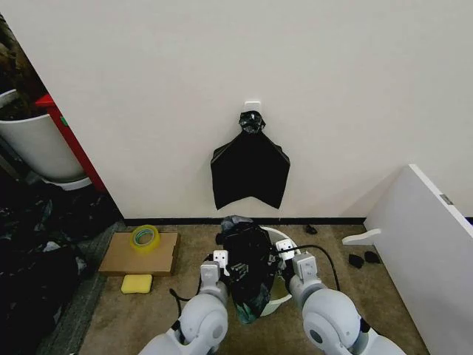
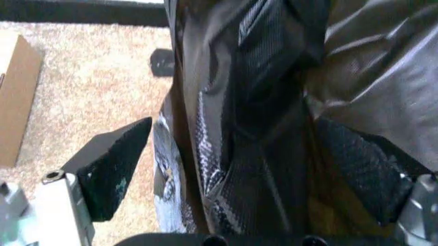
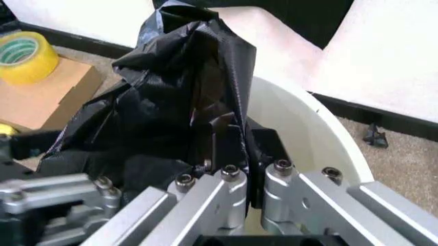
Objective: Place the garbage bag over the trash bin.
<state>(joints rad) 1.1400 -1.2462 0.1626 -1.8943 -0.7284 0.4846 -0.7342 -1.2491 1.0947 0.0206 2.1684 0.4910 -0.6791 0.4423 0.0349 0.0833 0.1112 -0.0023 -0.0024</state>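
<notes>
The rest of the thin plastic [image 1: 253, 248] hangs crumpled and slack. So my left gripper pinches the garbage bag by its raised side fold [image 1: 233, 268] next.
The garbage bag [image 1: 247, 268] is a crumpled, glossy black heap standing up out of the trash bin [image 1: 285, 241], a cream-white round bin on the carpet by the wall. My left gripper [image 1: 220, 259] is at the bag's left side. In the left wrist view its fingers [image 2: 113, 171] stand wide apart and open, with the garbage bag's [image 2: 253, 128] folds hanging between them. My right gripper [image 1: 285, 251] is at the bin's right rim. In the right wrist view it [image 3: 243, 143] is shut on a fold of the garbage bag [image 3: 171, 102], just inside the trash bin's wall [image 3: 308, 133].
A flat black bundle of bags [image 1: 250, 168] hangs on the wall above the bin. A cardboard box [image 1: 126, 259] with a yellow tape roll [image 1: 145, 237] and a yellow sponge [image 1: 137, 283] lie to the left. A white board [image 1: 429, 244] leans at the right. A white tub [image 1: 37, 148] stands far left.
</notes>
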